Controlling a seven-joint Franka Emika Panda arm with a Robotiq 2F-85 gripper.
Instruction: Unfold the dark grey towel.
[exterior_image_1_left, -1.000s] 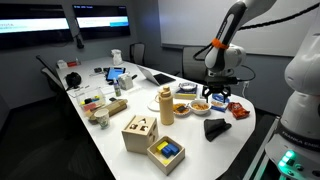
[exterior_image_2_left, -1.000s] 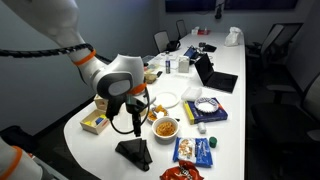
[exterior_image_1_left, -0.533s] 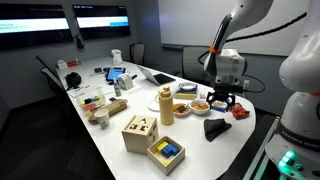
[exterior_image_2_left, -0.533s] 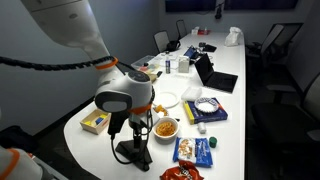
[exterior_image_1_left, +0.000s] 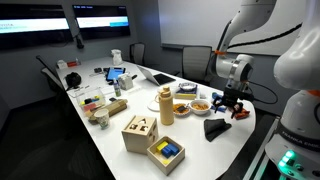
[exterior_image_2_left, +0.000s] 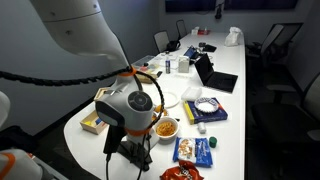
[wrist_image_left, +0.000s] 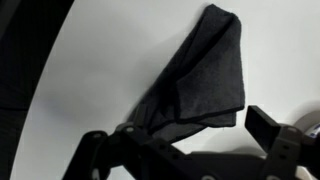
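I need to reach the dark grey towel (exterior_image_1_left: 216, 129) with my gripper and grip the layered edge nearest my fingers. This leaves the towel's far side free to unfold.
The dark grey towel (exterior_image_1_left: 216, 129) lies folded in a wedge shape on the white table near its end. It also shows in the wrist view (wrist_image_left: 205, 85), filling the middle, and partly behind the gripper in an exterior view (exterior_image_2_left: 139, 153). My gripper (exterior_image_1_left: 229, 104) hangs just above the towel with its fingers spread open and nothing between them (wrist_image_left: 190, 135). In the wrist view one finger overlaps the towel's lower corner and the other stands beside its edge.
An orange snack bowl (exterior_image_2_left: 164, 127), a blue snack bag (exterior_image_2_left: 196, 151) and a red packet (exterior_image_1_left: 238, 111) lie close to the towel. A tan bottle (exterior_image_1_left: 166, 105) and wooden boxes (exterior_image_1_left: 141, 133) stand further along. The table edge (exterior_image_1_left: 235, 145) is near.
The arm has moved toward the table's end and lowered over the towel. The towel has not moved.
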